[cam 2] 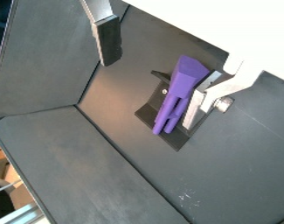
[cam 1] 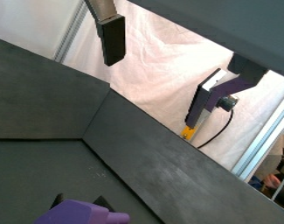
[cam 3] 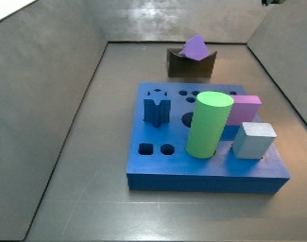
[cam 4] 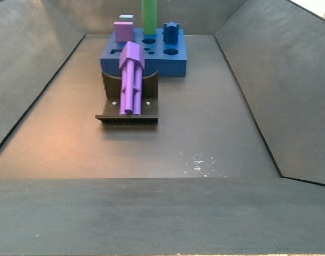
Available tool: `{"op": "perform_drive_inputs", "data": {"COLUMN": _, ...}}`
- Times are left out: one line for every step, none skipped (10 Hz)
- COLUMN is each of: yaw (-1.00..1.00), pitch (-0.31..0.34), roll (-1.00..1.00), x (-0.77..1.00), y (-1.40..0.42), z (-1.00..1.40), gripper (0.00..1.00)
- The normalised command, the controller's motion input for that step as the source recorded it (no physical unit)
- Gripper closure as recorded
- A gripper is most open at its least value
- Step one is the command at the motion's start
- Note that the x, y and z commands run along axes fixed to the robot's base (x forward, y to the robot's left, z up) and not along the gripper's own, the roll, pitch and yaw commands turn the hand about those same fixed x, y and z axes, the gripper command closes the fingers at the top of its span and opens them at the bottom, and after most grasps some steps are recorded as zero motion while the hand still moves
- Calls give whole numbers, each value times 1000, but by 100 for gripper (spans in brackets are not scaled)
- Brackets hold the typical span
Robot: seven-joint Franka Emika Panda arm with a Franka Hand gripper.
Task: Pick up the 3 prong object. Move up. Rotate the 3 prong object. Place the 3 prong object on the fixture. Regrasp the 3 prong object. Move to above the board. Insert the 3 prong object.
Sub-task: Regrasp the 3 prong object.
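Note:
I should next take hold of the 3 prong object with my gripper by its block end (cam 3: 195, 47) (cam 1: 74, 213), so that its prongs stay free to go into the board's holes.
The light-purple 3 prong object (cam 2: 176, 94) leans on the dark fixture (cam 2: 148, 111), prongs pointing down toward the base plate. It shows in both side views (cam 3: 194, 45) (cam 4: 131, 75), on the fixture (cam 3: 190, 65) (cam 4: 125, 113). My gripper (cam 2: 159, 66) is open above it, with nothing between the fingers; they stand well apart. In a wrist view (cam 1: 162, 68) only the object's top (cam 1: 78, 213) shows. The blue board (cam 3: 206, 181) (cam 4: 174, 66) lies beyond the fixture. The gripper is out of the second side view; only a dark fingertip shows at the top right edge of the first.
On the board stand a tall green cylinder (cam 3: 213, 123) (cam 4: 149, 14), a pink cube (cam 3: 247, 107), a grey cube (cam 3: 255, 140) and a dark blue star peg (cam 3: 156, 110). Grey walls enclose the floor on all sides.

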Motion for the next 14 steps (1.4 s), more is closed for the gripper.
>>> {"op": "perform_drive_inputs", "data": {"yaw": 239, "pitch": 28, "roll": 180, "x": 397, "y": -67, "z": -23, "gripper": 0}}
{"op": "perform_drive_inputs", "data": {"yaw": 211, "pitch": 18, "roll": 175, "x": 401, "y": -68, "z": -23, "gripper": 0}}
{"op": "perform_drive_inputs", "data": {"yaw": 185, "pitch": 12, "roll": 174, "x": 400, "y": -66, "z": -17, "gripper": 0}}
{"op": "perform_drive_inputs", "data": {"yaw": 151, "pitch": 7, "roll": 178, "x": 392, "y": -65, "z": -16, "gripper": 0}}
{"op": "perform_drive_inputs", "data": {"yaw": 129, "pitch": 9, "roll": 179, "x": 386, "y": -63, "z": -18, "gripper": 0}}
{"op": "perform_drive_inputs", "data": {"yaw": 113, "pitch": 14, "roll": 175, "x": 382, "y": -60, "z": -21, "gripper": 0}}
{"op": "perform_drive_inputs", "data": {"yaw": 100, "pitch": 24, "roll": 168, "x": 376, "y": -57, "z": -25, "gripper": 0}}
{"op": "perform_drive_inputs", "data": {"yaw": 90, "pitch": 34, "roll": 159, "x": 368, "y": -57, "z": -27, "gripper": 0}}
{"op": "perform_drive_inputs", "data": {"yaw": 89, "pitch": 39, "roll": 154, "x": 364, "y": -58, "z": -28, "gripper": 0}}
{"op": "perform_drive_inputs", "data": {"yaw": 90, "pitch": 48, "roll": 146, "x": 356, "y": -57, "z": -29, "gripper": 0}}
{"op": "perform_drive_inputs", "data": {"yaw": 91, "pitch": 54, "roll": 143, "x": 351, "y": -56, "z": -29, "gripper": 0}}
{"op": "perform_drive_inputs", "data": {"yaw": 92, "pitch": 57, "roll": 140, "x": 348, "y": -56, "z": -29, "gripper": 0}}
{"op": "perform_drive_inputs", "data": {"yaw": 94, "pitch": 60, "roll": 138, "x": 346, "y": -54, "z": -28, "gripper": 0}}
{"op": "perform_drive_inputs", "data": {"yaw": 94, "pitch": 62, "roll": 138, "x": 345, "y": -53, "z": -28, "gripper": 0}}
